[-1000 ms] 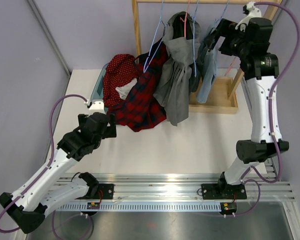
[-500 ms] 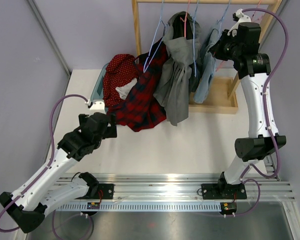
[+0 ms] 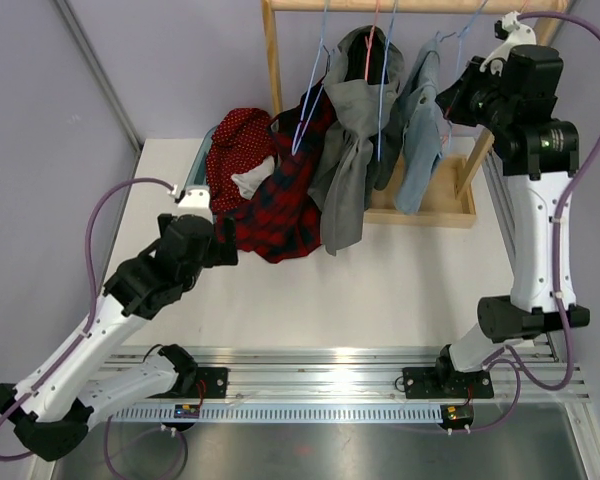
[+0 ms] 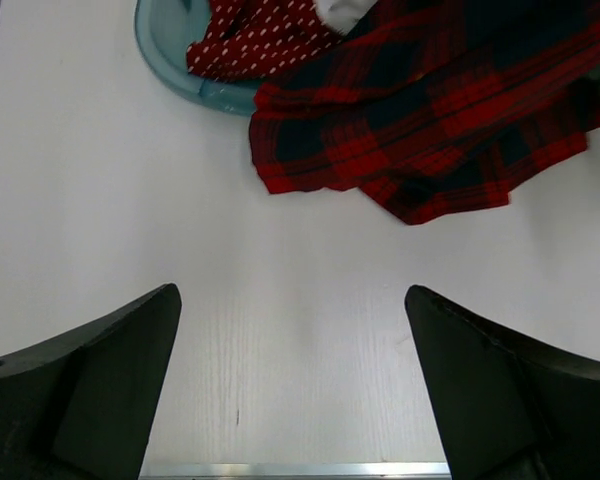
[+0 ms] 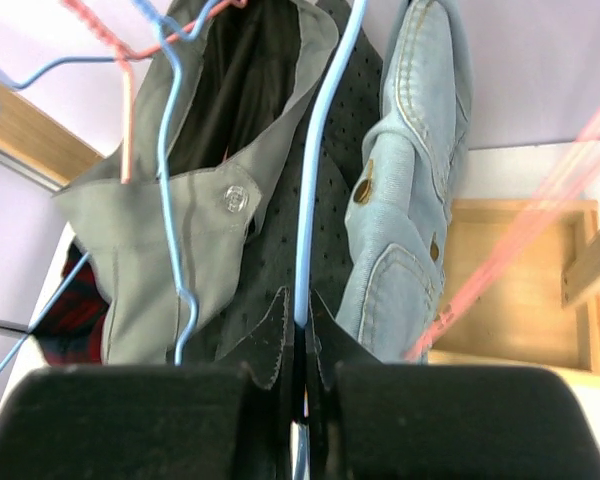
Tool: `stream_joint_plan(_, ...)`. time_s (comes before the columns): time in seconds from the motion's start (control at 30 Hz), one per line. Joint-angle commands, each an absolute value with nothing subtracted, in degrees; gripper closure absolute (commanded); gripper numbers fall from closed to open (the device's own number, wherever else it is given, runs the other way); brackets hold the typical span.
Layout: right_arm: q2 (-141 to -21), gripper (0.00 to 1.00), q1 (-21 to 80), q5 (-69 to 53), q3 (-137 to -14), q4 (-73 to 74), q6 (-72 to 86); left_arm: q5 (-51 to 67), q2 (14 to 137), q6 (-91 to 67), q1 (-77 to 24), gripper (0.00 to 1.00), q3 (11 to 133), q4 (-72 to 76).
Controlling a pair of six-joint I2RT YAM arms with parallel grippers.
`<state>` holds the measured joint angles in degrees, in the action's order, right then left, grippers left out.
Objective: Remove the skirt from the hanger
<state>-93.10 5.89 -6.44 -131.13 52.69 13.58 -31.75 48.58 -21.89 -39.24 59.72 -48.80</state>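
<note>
The left gripper grabs the hanging lower part of the denim skirt [image 3: 417, 135], free of the blue wire, next, to pull the skirt off the hanger.
A pale denim garment [image 3: 417, 135] [image 5: 410, 180] hangs from the rail on a light blue wire hanger [image 5: 315, 190]. My right gripper [image 5: 302, 322] [image 3: 450, 95] is up beside the denim garment. Its jaws are shut on the blue hanger wire, which runs up from between the toothed fingertips. A black dotted garment [image 5: 280, 250] hangs just left of that wire. My left gripper [image 4: 290, 295] [image 3: 225, 250] is wide open low over the white table, with nothing between its fingers, just short of a red plaid garment [image 4: 430, 120].
A wooden rack [image 3: 272, 60] with a box base [image 3: 440, 205] stands at the back. A grey garment [image 3: 350, 150] hangs on it with blue and pink hangers [image 5: 125, 100]. A red dotted cloth [image 4: 250, 40] lies in a teal basin [image 4: 165, 50].
My right gripper has shut on the blue hanger wire and the arm has shifted, swinging the hanging garments slightly. My left arm has moved up a little; its gripper stays open.
</note>
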Motion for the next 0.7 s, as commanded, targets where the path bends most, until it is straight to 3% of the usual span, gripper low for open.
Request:
stream_joint_plan(0.0,-83.16,1.0,6.06,-5.01,-127.03,45.7,12.31,-27.78,52.81,-17.68,-44.27,0.01,71.25,-43.16)
stream_joint_plan(0.27,-73.92,1.0,6.06,-6.59,-119.1,49.12,13.71,-20.4,73.46,-11.17,-60.01,0.01,94.55,-33.17)
stream_joint_plan(0.47,-68.65,1.0,6.06,-10.9,-114.53,51.15,16.87,-15.03,82.51,-8.26,-72.84,0.01,92.47,-15.86)
stream_joint_plan(0.67,-64.87,1.0,6.06,-12.21,-111.62,53.17,17.66,-12.92,88.24,-9.23,-76.29,0.01,91.23,-7.66)
